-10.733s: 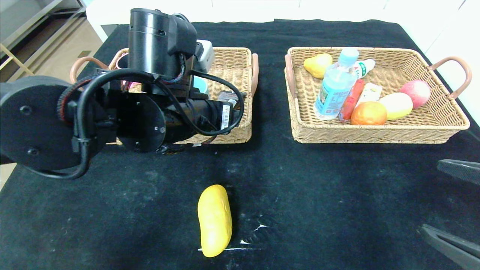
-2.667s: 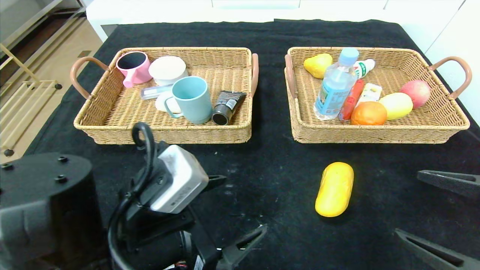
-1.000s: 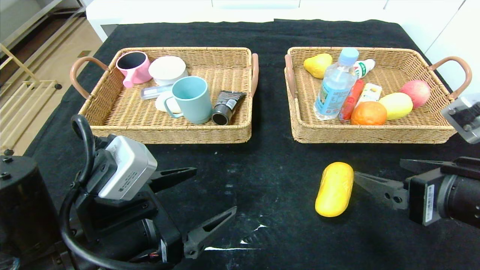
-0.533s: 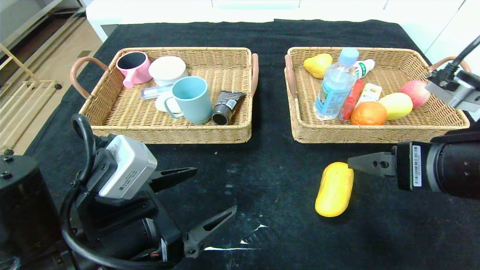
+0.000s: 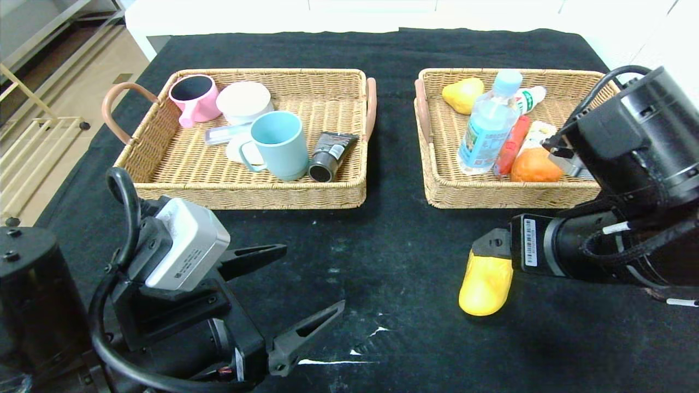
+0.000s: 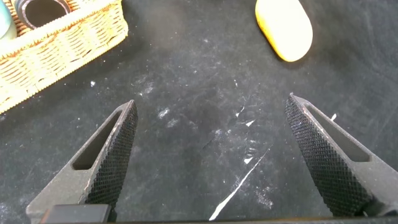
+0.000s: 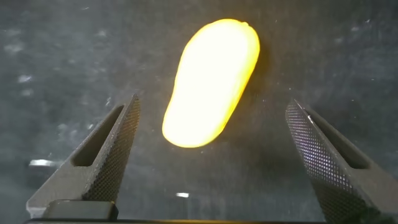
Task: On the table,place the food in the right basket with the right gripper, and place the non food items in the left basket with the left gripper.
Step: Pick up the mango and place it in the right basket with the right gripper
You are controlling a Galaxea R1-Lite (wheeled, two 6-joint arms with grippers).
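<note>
My right gripper grabs the long sides of the mango (image 5: 485,281) next, to put it into the basket with the bottle.
A long yellow mango (image 5: 485,281) lies on the black table (image 5: 393,229) in front of the right basket (image 5: 491,196). My right gripper (image 5: 491,245) hovers open over the mango's far end; in the right wrist view the mango (image 7: 211,81) sits between and just ahead of the spread fingers (image 7: 118,143). Inside that basket are the bottle (image 5: 489,123), sausage (image 5: 510,144) and carton (image 5: 538,131), the carton partly behind my arm. The left basket (image 5: 246,196) holds the teal mug (image 5: 278,143) and black tube (image 5: 329,155). My left gripper (image 5: 312,277) rests open and empty near the front left.
A pink cup (image 5: 194,98) and a white round lid (image 5: 244,101) share the left basket. An orange (image 5: 535,164) and a yellow fruit (image 5: 463,93) lie in the right one. My right arm covers that basket's right part. The table's left edge drops to the floor.
My right arm has swung in from the right and forward, bringing its open gripper over the mango and covering part of the right basket. The left arm has moved from over the left basket to the front left.
</note>
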